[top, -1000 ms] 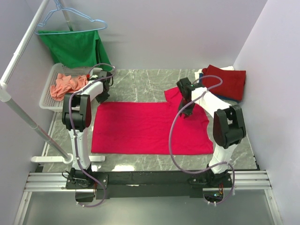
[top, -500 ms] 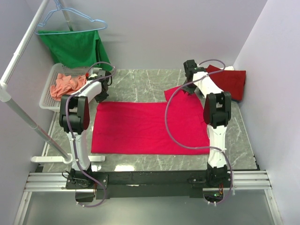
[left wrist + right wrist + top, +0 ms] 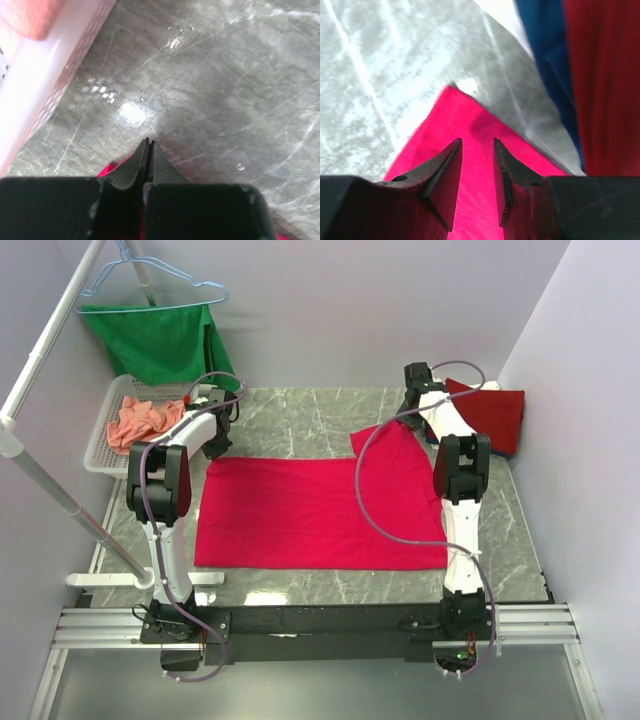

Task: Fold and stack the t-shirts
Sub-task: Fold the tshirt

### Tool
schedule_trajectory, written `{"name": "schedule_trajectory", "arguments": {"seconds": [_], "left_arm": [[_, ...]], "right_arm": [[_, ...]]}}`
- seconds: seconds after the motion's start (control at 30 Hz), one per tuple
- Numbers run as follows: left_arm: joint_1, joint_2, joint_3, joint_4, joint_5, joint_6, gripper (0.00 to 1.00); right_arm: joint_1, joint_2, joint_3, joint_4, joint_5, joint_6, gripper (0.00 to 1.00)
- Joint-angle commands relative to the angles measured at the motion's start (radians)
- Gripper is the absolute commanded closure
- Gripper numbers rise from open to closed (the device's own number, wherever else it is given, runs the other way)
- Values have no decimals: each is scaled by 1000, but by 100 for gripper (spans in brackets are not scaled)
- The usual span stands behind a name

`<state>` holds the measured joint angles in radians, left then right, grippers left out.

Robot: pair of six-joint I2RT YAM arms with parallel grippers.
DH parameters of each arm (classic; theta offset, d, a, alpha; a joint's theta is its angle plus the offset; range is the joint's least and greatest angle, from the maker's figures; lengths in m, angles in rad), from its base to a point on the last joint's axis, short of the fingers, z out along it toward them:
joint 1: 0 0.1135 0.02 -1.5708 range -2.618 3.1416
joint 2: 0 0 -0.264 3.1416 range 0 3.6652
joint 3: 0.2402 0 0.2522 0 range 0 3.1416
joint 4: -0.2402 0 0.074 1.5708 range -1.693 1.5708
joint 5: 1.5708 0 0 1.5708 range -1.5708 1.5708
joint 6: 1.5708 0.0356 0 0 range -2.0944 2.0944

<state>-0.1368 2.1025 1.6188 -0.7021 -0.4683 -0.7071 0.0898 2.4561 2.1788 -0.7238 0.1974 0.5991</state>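
My right gripper grabs the pinkish-red t-shirt's far sleeve corner next, opposite my left gripper, to fold the t-shirt's far edge over.
A bright pinkish-red t-shirt lies spread flat on the marble table. Its far-right sleeve points toward the back. My right gripper hovers open over that sleeve's corner, with nothing between its fingers. My left gripper is shut on the shirt's far-left corner. Its tips pinch the cloth's corner, and a sliver of red shows beneath. A folded dark red t-shirt tops blue and white ones at the back right. A salmon-orange t-shirt sits in a basket.
The white basket stands at the back left, its wall close to my left gripper. A green cloth hangs from a hanger on a white rack pole. Walls close in on the back and right.
My right arm has stretched toward the back, from above the shirt's right part to the sleeve's far corner, and its jaws have widened. The left arm and the shirt have barely moved.
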Motion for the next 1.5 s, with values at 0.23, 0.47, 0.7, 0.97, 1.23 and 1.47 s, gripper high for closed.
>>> {"name": "schedule_trajectory", "arguments": {"seconds": [0.23,0.47,0.7,0.97,1.23,1.47], "left_arm": [[2,-24,70,-31,33,15,99],[2,-47,82,-45,37,17,99],[2,-61,104,-50,42,20,99],[2,-68,99,-45,45,27,99],[2,-93,89,-36,51,34,99],[2,-113,75,-33,48,32,99]], "right_arm": [[-59,142,288,-124,-142,25,50],[-85,175,337,-164,-194,51,50],[-84,195,348,-189,-300,28,52],[-68,190,343,-224,-303,-4,52],[-67,213,352,-296,-331,-7,57],[-67,195,326,-322,-283,-9,97]]}}
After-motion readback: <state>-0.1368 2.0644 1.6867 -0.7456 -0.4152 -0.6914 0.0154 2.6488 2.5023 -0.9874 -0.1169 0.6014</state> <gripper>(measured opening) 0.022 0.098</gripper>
